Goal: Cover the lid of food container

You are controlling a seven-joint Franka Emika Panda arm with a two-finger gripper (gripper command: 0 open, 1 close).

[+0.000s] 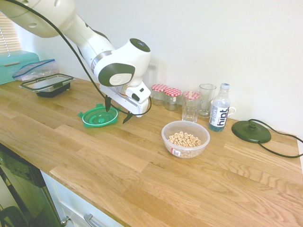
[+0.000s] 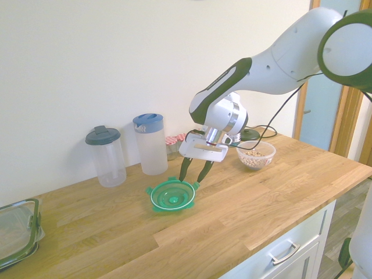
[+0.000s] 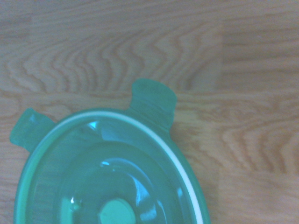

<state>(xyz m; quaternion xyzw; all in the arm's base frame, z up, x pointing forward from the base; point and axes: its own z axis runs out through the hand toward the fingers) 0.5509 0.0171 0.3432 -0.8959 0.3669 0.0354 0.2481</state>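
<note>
The green lid is too wide for the gripper across its round top, so the gripper should next pinch the lid by its raised edge.
The round green lid lies flat on the wooden counter, with its side tabs out and a white ring on it. My gripper is open and tilted just over the lid's edge on the container side, holding nothing. From the other side, the gripper has its fingertips right at the rim of the lid. The wrist view shows the lid and two of its tabs at the lower left, with bare counter around them. The food container, a clear round bowl of cereal rings, stands uncovered further along the counter.
A blue-lidded jug and a grey-lidded tall container stand by the wall. Jars, glasses, a bottle and a black round base line the wall behind the bowl. A rectangular container sits at the far end.
</note>
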